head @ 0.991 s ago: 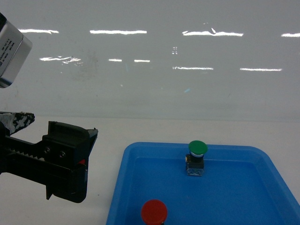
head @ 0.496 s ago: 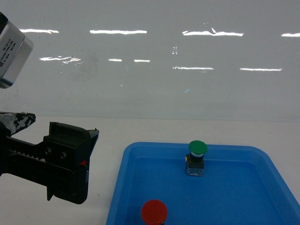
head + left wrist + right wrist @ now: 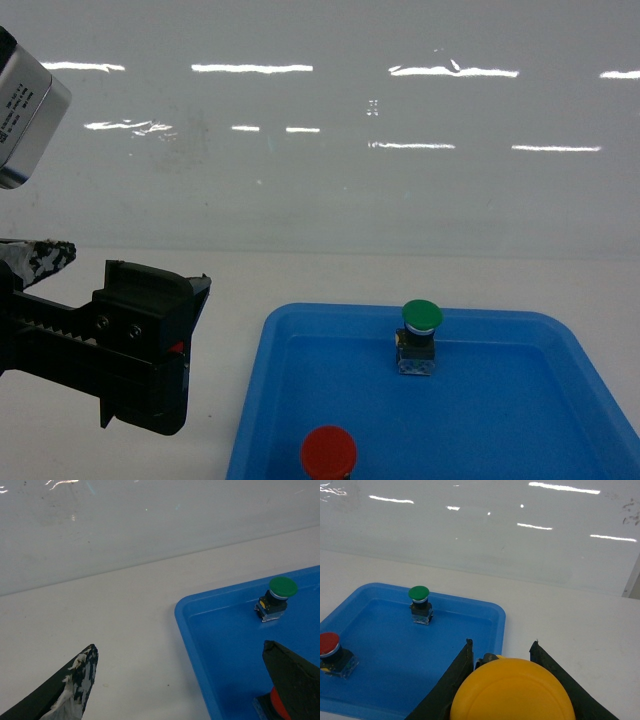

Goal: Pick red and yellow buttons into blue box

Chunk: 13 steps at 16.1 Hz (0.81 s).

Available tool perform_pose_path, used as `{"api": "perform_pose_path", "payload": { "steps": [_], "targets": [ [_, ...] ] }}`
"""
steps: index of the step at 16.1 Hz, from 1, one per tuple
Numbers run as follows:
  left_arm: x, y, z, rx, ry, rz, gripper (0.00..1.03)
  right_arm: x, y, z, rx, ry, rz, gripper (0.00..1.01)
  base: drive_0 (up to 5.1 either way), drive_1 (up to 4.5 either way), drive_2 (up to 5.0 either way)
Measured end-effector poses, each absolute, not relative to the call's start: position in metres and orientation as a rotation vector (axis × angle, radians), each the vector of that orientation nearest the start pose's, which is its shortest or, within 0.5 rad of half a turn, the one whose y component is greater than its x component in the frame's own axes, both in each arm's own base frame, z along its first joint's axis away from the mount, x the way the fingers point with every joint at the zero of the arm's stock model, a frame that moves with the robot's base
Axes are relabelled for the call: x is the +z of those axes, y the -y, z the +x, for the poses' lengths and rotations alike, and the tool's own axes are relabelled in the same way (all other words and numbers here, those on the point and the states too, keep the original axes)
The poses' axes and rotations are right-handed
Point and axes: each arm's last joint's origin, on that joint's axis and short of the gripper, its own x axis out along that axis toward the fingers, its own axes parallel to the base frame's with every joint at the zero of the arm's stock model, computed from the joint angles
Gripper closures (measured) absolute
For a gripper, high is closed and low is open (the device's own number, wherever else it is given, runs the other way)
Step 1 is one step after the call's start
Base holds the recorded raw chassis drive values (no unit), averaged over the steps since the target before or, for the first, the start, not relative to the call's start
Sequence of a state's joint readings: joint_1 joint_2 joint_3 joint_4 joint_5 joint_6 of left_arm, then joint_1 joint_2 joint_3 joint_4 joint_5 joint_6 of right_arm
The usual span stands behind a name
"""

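Observation:
I will next grab the red button by its round red cap (image 3: 328,450) with my left gripper for the blue box.
My right gripper (image 3: 501,649) is shut on the yellow button (image 3: 512,692), whose orange-yellow cap fills the bottom of the right wrist view, above the right rim of the shallow blue tray (image 3: 501,625). The red button (image 3: 328,643) stands in the tray's near left part (image 3: 329,450). My left gripper (image 3: 179,650) is open and holds nothing, hanging left of the tray (image 3: 187,625). Its right finger (image 3: 295,680) hides most of the red button (image 3: 279,706). The blue box is out of view.
A green-capped button (image 3: 421,316) stands upright in the far part of the tray (image 3: 250,420). A glossy white wall runs close behind the white tabletop (image 3: 240,280). The left arm's black body (image 3: 140,345) hangs left of the tray.

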<state>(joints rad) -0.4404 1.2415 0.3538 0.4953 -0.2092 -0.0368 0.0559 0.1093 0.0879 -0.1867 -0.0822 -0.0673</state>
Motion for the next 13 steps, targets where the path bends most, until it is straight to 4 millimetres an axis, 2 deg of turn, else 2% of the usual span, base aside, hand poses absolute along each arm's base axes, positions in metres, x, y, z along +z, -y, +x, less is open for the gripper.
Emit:
{"api": "perform_pose_path", "payload": {
  "steps": [13],
  "targets": [
    [0.1645,0.0903,0.2057,-0.221,-0.376,0.089,0.05,0.1674,-0.0069,0.0981,0.137,-0.2,-0.064,0.7,0.0,0.0,0.0]
  ]
}}
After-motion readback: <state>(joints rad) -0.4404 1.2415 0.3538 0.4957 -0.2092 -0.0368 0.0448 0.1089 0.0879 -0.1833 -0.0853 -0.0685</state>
